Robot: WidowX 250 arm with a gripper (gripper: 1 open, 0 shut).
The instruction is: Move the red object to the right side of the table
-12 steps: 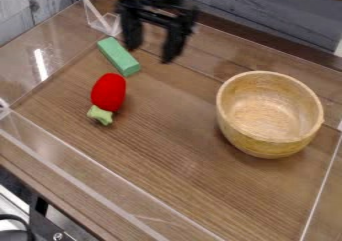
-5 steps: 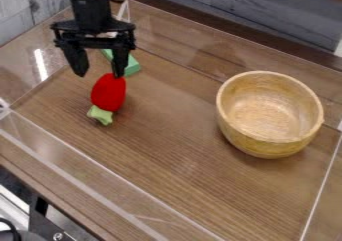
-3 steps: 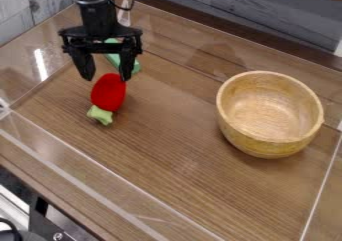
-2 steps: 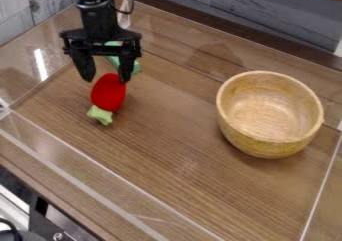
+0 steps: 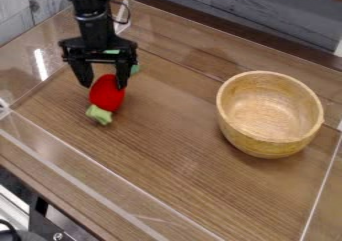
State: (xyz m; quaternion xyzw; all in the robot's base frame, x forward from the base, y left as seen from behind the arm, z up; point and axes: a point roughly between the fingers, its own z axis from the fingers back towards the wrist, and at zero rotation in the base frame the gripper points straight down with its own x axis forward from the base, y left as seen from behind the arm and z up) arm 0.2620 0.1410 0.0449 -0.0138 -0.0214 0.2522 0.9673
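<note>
The red object has its rounded end [image 5: 108,85] opposite the leafy stub. My gripper will next grab it by that end to move it to the right side of the table.
The red object [image 5: 107,95] is a small red oval toy with a light green leafy stub at its near end, lying on the left part of the table [image 5: 174,155]. My gripper [image 5: 103,78] hangs straight down over it, open. One black finger stands on each side of the toy's upper end, and they do not clamp it. The toy's far end is partly hidden by the fingers.
A green rectangular block [image 5: 124,63] lies just behind the gripper, partly hidden by it. A wooden bowl [image 5: 270,112] stands on the right side. Low clear acrylic walls [image 5: 80,190] edge the tabletop.
The open gripper has sunk and shifted a little toward the toy, so its fingers now straddle the toy's top. The toy, block and bowl have not moved.
</note>
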